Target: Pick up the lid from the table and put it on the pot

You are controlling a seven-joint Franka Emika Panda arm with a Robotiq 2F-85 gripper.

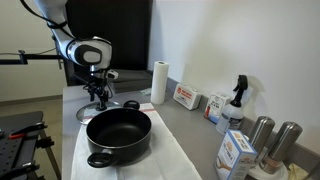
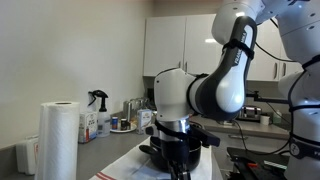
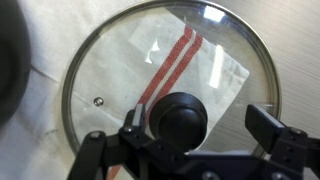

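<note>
My gripper next needs to hold the lid's dark knob from above, keeping the lid flat and the lid's rim free. Then it can put the lid on the pot point(image 1: 120, 135).
The lid point(image 3: 170, 70) is a round see-through disc with a silvery rim and lies flat on the white cloth. Its dark knob point(image 3: 178, 118) sits between my gripper's fingers point(image 3: 198, 122), closer to the left finger. The gripper is open, with a clear gap to the right finger. The black pot point(image 1: 120, 135) with loop handles stands on the cloth, nearer the camera than my gripper point(image 1: 98, 95), which hangs low over the table's far end. In an exterior view the gripper point(image 2: 178, 160) is down near the cloth, and the lid is hidden there.
A paper towel roll point(image 1: 158, 82) stands behind the pot and also shows in an exterior view point(image 2: 58, 140). Boxes point(image 1: 185, 97), a spray bottle point(image 1: 238, 100) and tall steel canisters point(image 1: 262, 135) line the wall side. The cloth has red stripes point(image 3: 170, 65).
</note>
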